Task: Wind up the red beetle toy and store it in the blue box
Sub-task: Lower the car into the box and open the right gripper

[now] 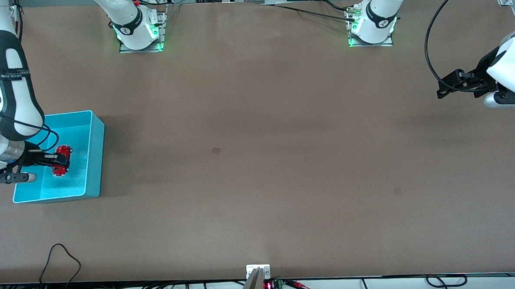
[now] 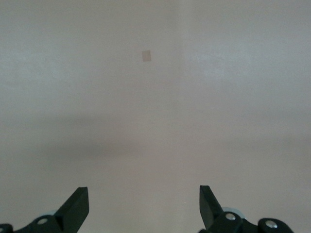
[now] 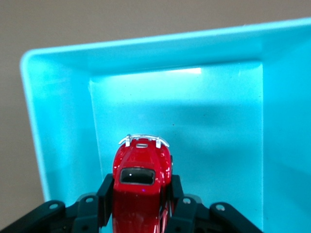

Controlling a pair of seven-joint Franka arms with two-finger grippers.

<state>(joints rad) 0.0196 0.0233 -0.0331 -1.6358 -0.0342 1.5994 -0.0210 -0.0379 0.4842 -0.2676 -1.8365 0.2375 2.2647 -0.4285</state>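
Note:
The red beetle toy (image 1: 61, 160) (image 3: 141, 184) hangs near the blue box's rim level, high above the box's bottom, so my right gripper will lower it farther in before letting go.
The red beetle toy (image 1: 61, 160) is gripped by my right gripper (image 1: 60, 161) inside the blue box (image 1: 93, 138), which stands at the right arm's end of the table. In the right wrist view the toy (image 3: 141, 184) sits between the two black fingers (image 3: 104, 196), its silvery bumper pointing at the box's wall (image 3: 160, 53), above the box floor. My left gripper (image 1: 448, 86) is open and empty, held above bare table at the left arm's end; in the left wrist view its fingertips (image 2: 77, 204) stand wide apart over the table.
The brown table (image 1: 258, 153) carries a small square mark (image 1: 216, 150) near its middle, also seen in the left wrist view (image 2: 146, 56). Cables and a small device (image 1: 268, 286) lie along the table edge nearest the front camera.

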